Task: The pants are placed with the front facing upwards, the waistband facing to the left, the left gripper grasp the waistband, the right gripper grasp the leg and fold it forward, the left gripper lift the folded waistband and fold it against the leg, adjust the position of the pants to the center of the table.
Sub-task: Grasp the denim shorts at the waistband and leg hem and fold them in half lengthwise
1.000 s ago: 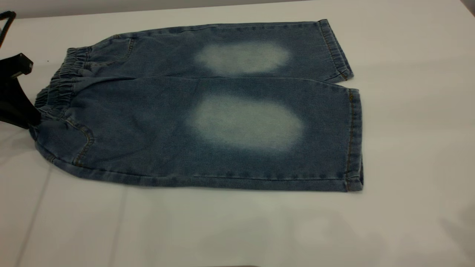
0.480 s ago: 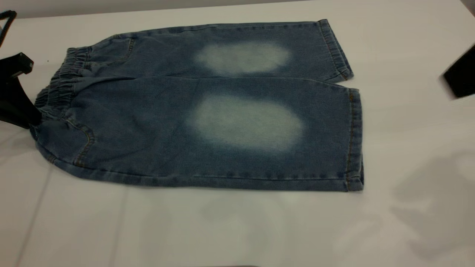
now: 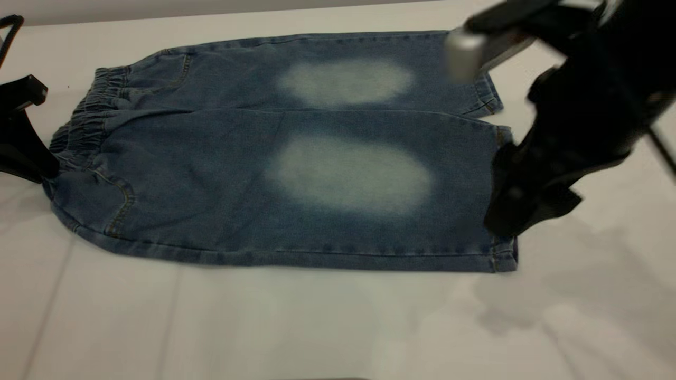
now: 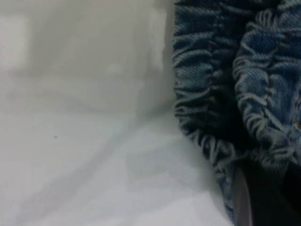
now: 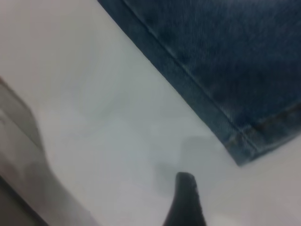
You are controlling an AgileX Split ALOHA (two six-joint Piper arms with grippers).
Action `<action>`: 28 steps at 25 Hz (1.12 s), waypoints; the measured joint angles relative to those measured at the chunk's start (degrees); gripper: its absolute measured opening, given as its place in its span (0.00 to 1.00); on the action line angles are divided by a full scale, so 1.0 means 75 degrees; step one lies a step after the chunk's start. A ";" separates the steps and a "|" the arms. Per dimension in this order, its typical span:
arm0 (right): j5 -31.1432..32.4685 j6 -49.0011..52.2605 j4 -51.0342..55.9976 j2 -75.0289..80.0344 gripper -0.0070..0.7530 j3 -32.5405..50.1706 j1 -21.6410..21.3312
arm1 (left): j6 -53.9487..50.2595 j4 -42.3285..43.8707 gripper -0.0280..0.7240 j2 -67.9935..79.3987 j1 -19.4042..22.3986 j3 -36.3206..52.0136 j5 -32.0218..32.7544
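The pants point(image 3: 296, 158) will next be gripped by the hem corner of the leg point(image 3: 505, 259) with my right gripper, to fold that leg over the other one.
The blue denim pants point(image 3: 296, 158) lie flat on the table point(image 3: 317, 327), faded ovals up, with the ruffled waistband point(image 3: 84, 126) at the left. At the table's left edge my left gripper point(image 3: 45, 166) is shut on the near end of the waistband point(image 4: 211, 70); one of its fingers point(image 4: 242, 202) is pressed into the gathered denim. My right gripper point(image 3: 507, 211) hangs over the near leg's hem point(image 3: 501, 174), blurred and open, holding nothing. In the right wrist view one finger point(image 5: 186, 202) hovers over bare table beside the hem corner point(image 5: 240, 150).
The right arm's silver-grey cylinder point(image 3: 465, 50) covers part of the far leg's hem. A black cable point(image 3: 8, 29) shows at the far left. White table extends in front of the pants and to their right.
The right arm has swept in from the right edge and now hangs over the near leg's hem. The left gripper and the pants have stayed put.
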 joint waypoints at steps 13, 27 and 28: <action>-0.0290 0.0560 -0.0339 0.1961 0.63 -0.0946 0.0266 | 0.0017 0.0000 0.12 0.0000 0.0000 0.0000 0.0000; -0.0356 0.2475 -0.1743 0.2114 0.61 -0.0954 0.0266 | 0.0017 0.0000 0.12 0.0000 -0.0015 0.0000 -0.0007; -0.0356 0.2525 -0.1774 0.2128 0.61 -0.0954 0.0266 | 0.0017 0.0000 0.12 0.0000 -0.0015 0.0000 -0.0007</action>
